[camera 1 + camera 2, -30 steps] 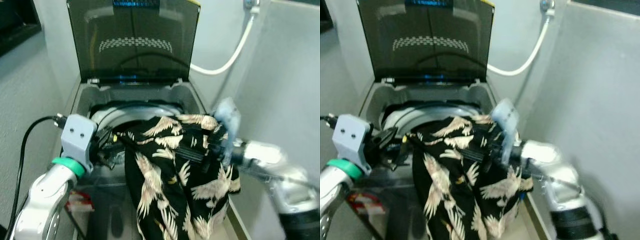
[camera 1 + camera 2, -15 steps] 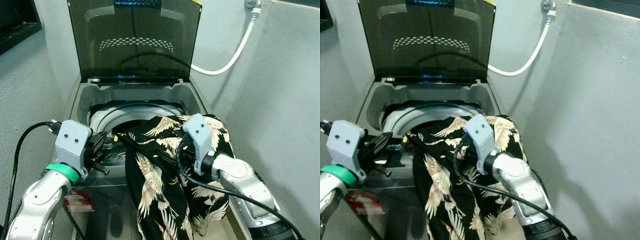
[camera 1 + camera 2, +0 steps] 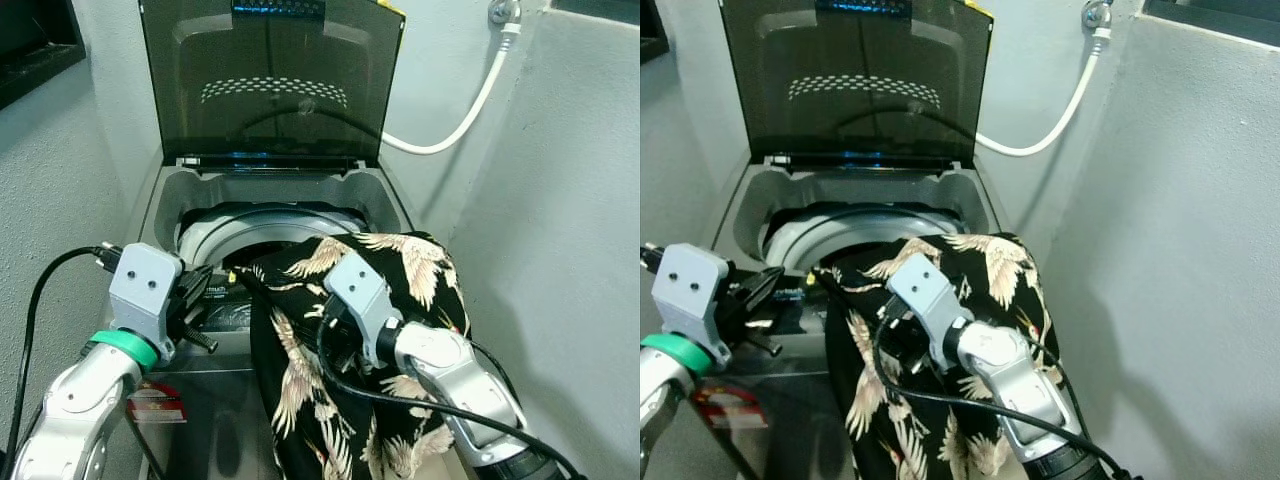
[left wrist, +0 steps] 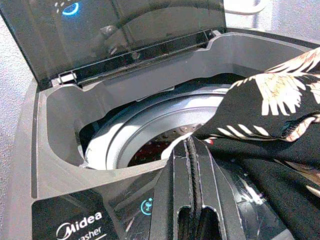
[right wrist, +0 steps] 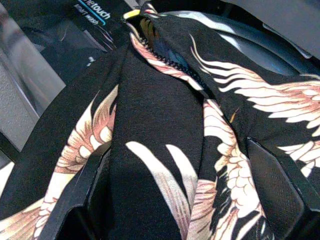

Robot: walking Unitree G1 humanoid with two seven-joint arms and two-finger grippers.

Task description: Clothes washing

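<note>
My right gripper needs to grab the crane-print garment by its top fold next, so it can load the washer drum.
A black garment with cream crane prints hangs over the front right rim of the top-load washing machine, whose lid stands up. One corner of the garment reaches toward the drum. My right gripper is open and pressed into the draped cloth, with folds lying between its spread fingers. My left gripper is shut at the washer's front left, with its tips close to the garment's corner. I cannot tell whether they touch it.
A white hose runs from a wall tap down behind the washer. A grey wall stands close on the right and another on the left. The control panel lies along the front edge, and a red label is on the front.
My right arm has swung left from the garment's right edge onto its middle. The cloth's right side has settled lower over the rim. My left gripper has barely moved.
</note>
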